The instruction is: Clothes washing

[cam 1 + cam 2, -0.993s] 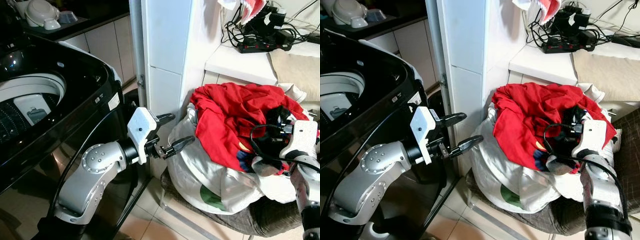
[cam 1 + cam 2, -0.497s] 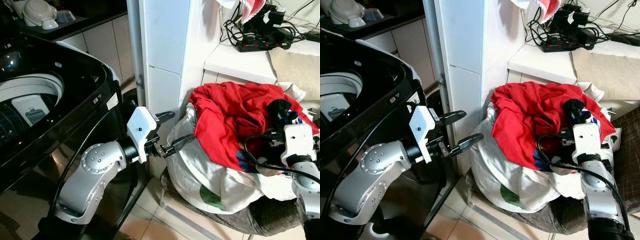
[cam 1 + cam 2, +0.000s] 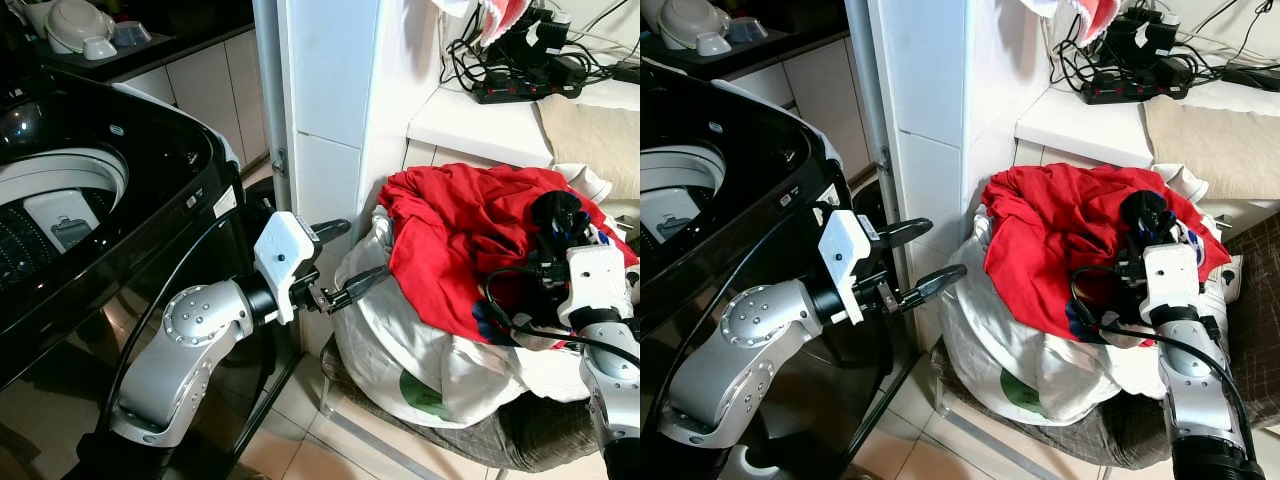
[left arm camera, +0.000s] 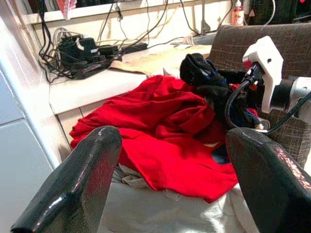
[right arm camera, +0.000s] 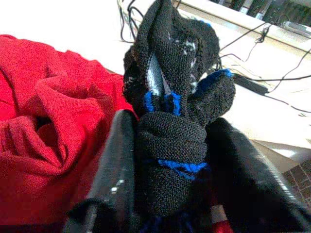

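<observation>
I should next use my left gripper to grab the black knit garment by its bunched top [image 3: 556, 211]. The top stands up above the red cloth [image 3: 455, 225], while the rest of the garment hangs slack.
A black top-loading washing machine [image 3: 150, 170] stands at the left with its drum [image 3: 50, 210] open. At the right a red garment [image 3: 450, 230] lies on top of a white laundry bundle [image 3: 400, 340] on a grey cushion [image 3: 480, 440]. My right gripper [image 5: 172, 145] is over the right side of that pile, shut on a black knit garment with blue stripes [image 5: 170, 63], which sticks up above the red cloth [image 3: 1143, 212]. My left gripper [image 3: 362, 252] is open and holds nothing. It hangs between the washer and the bundle, pointing at the pile.
A white tiled pillar [image 3: 330, 100] rises just behind the left gripper. On the white ledge [image 3: 470, 125] behind the pile lie a power strip with tangled cables [image 3: 530, 70] and a beige cloth [image 3: 590, 130]. Bowls [image 3: 80, 25] sit on the dark counter at the far left.
My right gripper has come up out of the pile with the black knit garment, which now stands above the red cloth. The left arm has stayed in place.
</observation>
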You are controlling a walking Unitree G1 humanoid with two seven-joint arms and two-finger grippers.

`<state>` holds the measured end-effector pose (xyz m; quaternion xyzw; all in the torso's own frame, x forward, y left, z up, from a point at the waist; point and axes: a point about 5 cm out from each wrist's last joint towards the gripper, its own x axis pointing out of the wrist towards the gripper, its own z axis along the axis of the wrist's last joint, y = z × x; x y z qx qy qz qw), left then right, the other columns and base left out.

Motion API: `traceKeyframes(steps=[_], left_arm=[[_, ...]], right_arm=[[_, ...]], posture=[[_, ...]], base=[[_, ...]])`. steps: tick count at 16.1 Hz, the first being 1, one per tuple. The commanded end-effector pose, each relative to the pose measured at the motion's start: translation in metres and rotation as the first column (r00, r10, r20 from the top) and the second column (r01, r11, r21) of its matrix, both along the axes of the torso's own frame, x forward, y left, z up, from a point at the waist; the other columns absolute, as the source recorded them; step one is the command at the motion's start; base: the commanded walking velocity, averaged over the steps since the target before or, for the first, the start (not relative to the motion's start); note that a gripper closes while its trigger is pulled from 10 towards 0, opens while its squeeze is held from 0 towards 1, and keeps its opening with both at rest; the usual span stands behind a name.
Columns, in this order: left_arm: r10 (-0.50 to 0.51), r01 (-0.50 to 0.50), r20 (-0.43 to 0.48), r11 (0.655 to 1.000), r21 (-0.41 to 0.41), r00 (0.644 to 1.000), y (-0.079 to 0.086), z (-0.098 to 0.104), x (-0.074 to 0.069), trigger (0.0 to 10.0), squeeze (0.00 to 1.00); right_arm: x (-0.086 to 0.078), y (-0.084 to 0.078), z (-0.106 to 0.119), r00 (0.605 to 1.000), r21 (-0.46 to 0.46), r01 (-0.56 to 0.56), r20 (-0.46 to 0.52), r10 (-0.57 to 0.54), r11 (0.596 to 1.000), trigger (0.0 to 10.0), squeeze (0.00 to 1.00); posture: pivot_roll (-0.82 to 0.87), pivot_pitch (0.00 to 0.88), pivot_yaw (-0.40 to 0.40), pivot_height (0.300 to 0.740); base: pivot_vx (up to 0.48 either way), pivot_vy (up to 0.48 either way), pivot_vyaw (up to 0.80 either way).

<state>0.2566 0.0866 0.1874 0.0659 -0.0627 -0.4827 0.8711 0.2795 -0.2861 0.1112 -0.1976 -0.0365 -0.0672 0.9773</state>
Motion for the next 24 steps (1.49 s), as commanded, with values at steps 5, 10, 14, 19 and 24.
traceKeyframes(steps=[5, 10, 14, 19, 24], left_arm=[[-0.001, 0.001, 0.015, 1.0, 0.021, 1.0, 0.001, 0.0, 0.002, 10.0, 0.0], [-0.007, 0.007, 0.016, 1.0, 0.029, 1.0, 0.001, 0.0, 0.003, 10.0, 0.0], [-0.013, 0.012, 0.018, 0.999, 0.032, 1.0, 0.001, 0.0, 0.002, 10.0, 0.0], [-0.019, 0.018, 0.019, 0.999, 0.034, 1.0, 0.0, 0.001, 0.002, 10.0, 0.0], [-0.019, 0.018, 0.017, 0.999, 0.035, 1.0, 0.0, 0.001, 0.002, 10.0, 0.0]], right_arm=[[0.0, -0.002, 0.028, 0.98, 0.108, 0.006, 0.199, -0.027, 0.994, 10.0, 1.0], [0.006, 0.0, 0.022, 0.993, 0.152, -0.018, 0.115, 0.001, 0.988, 10.0, 0.0], [0.013, -0.005, 0.01, 0.996, 0.231, 0.023, -0.085, -0.003, 0.973, 10.0, 0.0], [0.017, -0.014, 0.012, 0.982, 0.282, 0.059, -0.187, -0.006, 0.958, 10.0, 0.0], [0.017, -0.016, 0.003, 0.956, 0.316, 0.086, -0.293, 0.011, 0.945, 4.9, 0.0]], posture=[[-0.02, 0.0, 0.04, 0.74], [-0.02, 0.0, 0.043, 0.74], [-0.02, 0.0, 0.042, 0.74], [-0.02, 0.0, 0.045, 0.74], [-0.01, 0.0, 0.041, 0.74]], base=[[0.0, 0.0, 0.0], [0.0, 0.0, 0.0], [0.0, 0.0, 0.0], [0.0, 0.0, 0.0], [0.0, 0.0, 0.0]])
